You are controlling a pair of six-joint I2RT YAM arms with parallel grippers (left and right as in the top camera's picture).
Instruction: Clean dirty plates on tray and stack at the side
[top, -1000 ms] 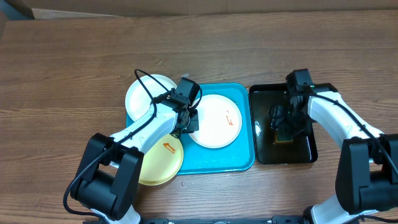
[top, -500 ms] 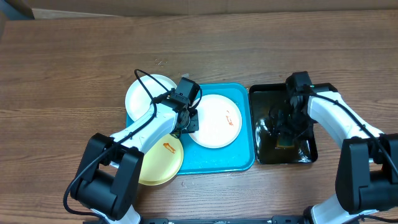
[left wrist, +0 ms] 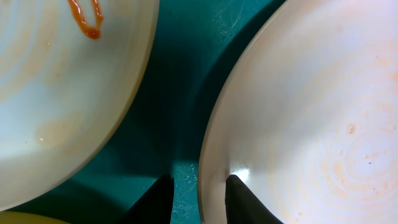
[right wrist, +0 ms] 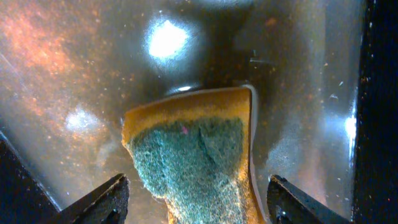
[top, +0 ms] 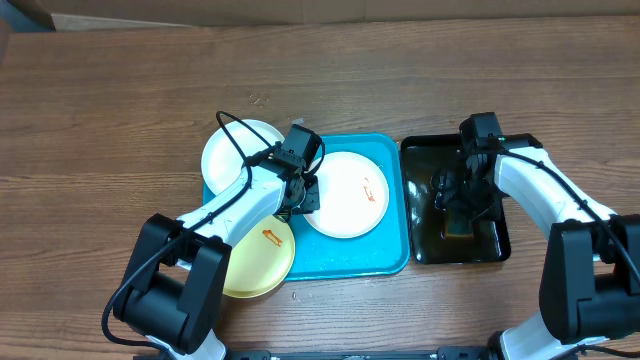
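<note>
The green-and-yellow sponge [right wrist: 193, 155] will be held by my right gripper on its opposite sides. Its yellow end will stay free to clean the plate.
A white plate [top: 345, 195] with faint orange marks lies on the turquoise tray [top: 392, 255]. My left gripper [top: 303, 195] is partly open at its left rim; in the left wrist view the fingers [left wrist: 199, 199] straddle that plate's rim [left wrist: 298, 112] over the tray [left wrist: 180, 93]. A second white plate [top: 240, 150], with a red-orange smear, overlaps the tray's left end [left wrist: 56, 93]. The pale yellow plate [top: 258, 262], also smeared, lies at the tray's front left. My right gripper [top: 458, 200] is open, its fingers [right wrist: 196, 199] on either side of a green-and-yellow sponge [right wrist: 193, 155].
The sponge [top: 460, 228] lies in a wet black glossy tray [top: 420, 150] directly right of the turquoise tray, and its dark rim [right wrist: 376, 93] shows in the right wrist view. Bare wooden table surrounds both trays.
The right gripper and sponge shifted slightly in the black tray and the wet surface's reflections moved. The left arm and the plates have not moved.
</note>
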